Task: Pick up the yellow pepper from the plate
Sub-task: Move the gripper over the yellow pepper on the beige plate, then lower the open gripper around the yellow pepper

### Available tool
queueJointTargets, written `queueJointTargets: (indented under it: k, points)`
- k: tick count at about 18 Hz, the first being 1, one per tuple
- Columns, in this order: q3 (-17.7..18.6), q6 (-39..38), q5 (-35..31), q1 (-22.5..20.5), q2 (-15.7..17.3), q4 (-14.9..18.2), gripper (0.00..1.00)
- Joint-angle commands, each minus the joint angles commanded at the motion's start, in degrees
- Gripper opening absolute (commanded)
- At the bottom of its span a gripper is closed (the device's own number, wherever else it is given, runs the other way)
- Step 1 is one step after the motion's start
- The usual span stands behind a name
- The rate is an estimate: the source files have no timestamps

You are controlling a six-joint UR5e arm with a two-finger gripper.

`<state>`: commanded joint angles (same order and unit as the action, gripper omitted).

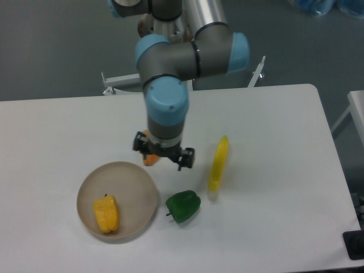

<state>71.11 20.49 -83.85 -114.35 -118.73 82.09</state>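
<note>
I need to lift the yellow pepper off the beige plate (136, 185), so I should grab it by its stubby body (107, 215) with my gripper next.
The yellow pepper (106, 214) is a stubby orange-yellow block lying in the lower left part of the beige plate (136, 185). My gripper (163, 154) hangs above the table just past the plate's upper right rim, up and to the right of the pepper. Its fingers stand apart with nothing between them, so it is open.
An orange wedge (149, 160) is mostly hidden behind the gripper. A green pepper (183, 206) lies just right of the plate. A long bright-yellow vegetable (218, 163) lies further right. The robot base column (166, 34) stands at the table's back edge.
</note>
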Motion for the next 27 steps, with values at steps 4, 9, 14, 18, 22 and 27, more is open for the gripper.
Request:
queueJointTargets:
  k: [4, 9, 14, 18, 22, 27]
  points:
    - [-0.1, -8.5, 3.4, 2.8, -2.6, -7.4, 1.0]
    - [-0.4, -9.6, 4.0, 4.6, -4.9, -9.8, 1.0]
    - [-0.9, -11.2, 4.1, 6.1, -7.0, -11.4, 1.0]
    - [-0.9, -11.2, 4.4, 7.2, -8.6, -13.6, 1.0]
    - [-1.2, -11.2, 4.4, 7.2, -9.9, -14.1, 1.0]
    - [-1.7, -11.3, 4.3, 8.2, -11.7, -14.2, 1.0]
